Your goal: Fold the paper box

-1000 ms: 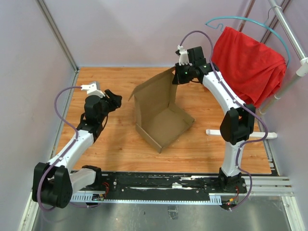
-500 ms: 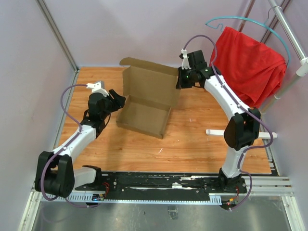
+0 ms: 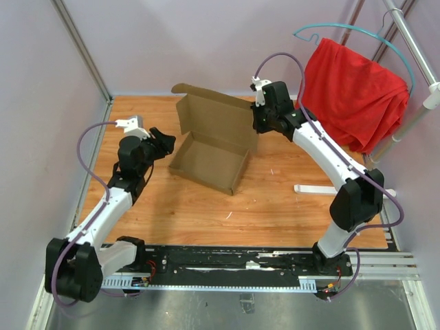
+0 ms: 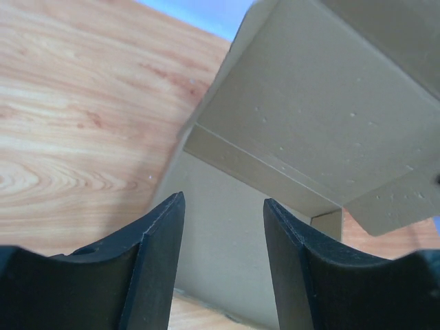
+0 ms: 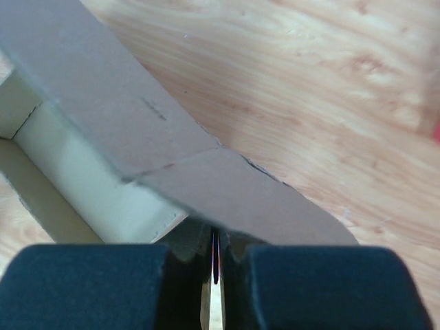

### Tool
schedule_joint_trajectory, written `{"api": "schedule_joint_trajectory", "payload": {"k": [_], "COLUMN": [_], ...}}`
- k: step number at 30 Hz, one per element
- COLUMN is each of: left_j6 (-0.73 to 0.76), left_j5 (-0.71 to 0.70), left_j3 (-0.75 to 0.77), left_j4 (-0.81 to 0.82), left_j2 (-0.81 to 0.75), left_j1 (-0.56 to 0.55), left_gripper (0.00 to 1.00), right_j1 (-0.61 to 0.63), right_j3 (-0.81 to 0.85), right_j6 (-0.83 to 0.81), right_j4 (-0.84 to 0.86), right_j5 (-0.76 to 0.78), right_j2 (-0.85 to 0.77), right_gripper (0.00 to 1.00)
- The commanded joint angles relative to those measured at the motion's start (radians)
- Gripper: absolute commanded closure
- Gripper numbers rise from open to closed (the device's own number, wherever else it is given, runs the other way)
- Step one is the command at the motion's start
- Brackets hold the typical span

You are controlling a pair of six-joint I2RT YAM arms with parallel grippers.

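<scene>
The lid's side flap opposite my right gripper is the part my left gripper should grab next, to fold the lid over with flaps inside.
The paper box [image 3: 206, 163] is plain brown cardboard and sits on the wooden table [image 3: 275, 213] with its shallow tray flat and its lid [image 3: 218, 122] standing up at the back. At the lid's right edge my right gripper [image 3: 256, 124] is shut on the cardboard. In the right wrist view the side flap [image 5: 172, 137] runs across just over the closed right gripper [image 5: 215, 237]. My left gripper [image 3: 168, 143] stands open just left of the tray. The left wrist view shows the tray's wall [image 4: 309, 103] beyond the left gripper [image 4: 223, 199], with nothing between the fingers.
A red cloth [image 3: 350, 86] hangs on a blue hanger [image 3: 344, 31] from a rack at the back right. A white bar [image 3: 323, 190] lies on the table to the right. Walls close in the table at the left and the back.
The box has swung round from a tilted, skewed pose to lie with its tray flat and its lid upright, carried by the right gripper. The left gripper has stayed open beside it.
</scene>
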Motion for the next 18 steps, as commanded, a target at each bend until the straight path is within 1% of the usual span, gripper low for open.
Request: {"api": "schedule_joint_trajectory", "payload": {"k": [1,4,7,12,14,18], "left_j6": [0.037,0.039,0.042,0.028,0.025,0.008], "left_j5": [-0.057,-0.079,-0.077,-0.045,-0.034,0.025], "left_j3": [-0.011,-0.022,-0.023,-0.005,0.027,0.062], "left_j4": [-0.013,-0.018,-0.006,0.055,0.066,0.157], "left_j2": [-0.092,-0.11,-0.085,0.004,0.053,0.115], "left_j1": [0.001,0.001,0.001,0.001,0.001,0.001], "left_gripper": [0.45,0.45,0.45,0.45,0.45,0.43], "right_j1": [0.004,-0.013,-0.034,-0.055,-0.06,-0.065], "right_j3": [-0.007,-0.009,-0.012,-0.024,-0.039,-0.047], "right_j6": [-0.199,-0.238,-0.232,-0.209,-0.2,-0.193], "right_j4": [0.07,0.077,0.078,0.092,0.113,0.114], "right_j5": [0.069,0.025,-0.046,-0.096,-0.102,-0.113], "right_j2": [-0.067,-0.077,-0.071,-0.048,-0.049,-0.048], "right_gripper": [0.96,0.95,0.95,0.95,0.95,0.95]}}
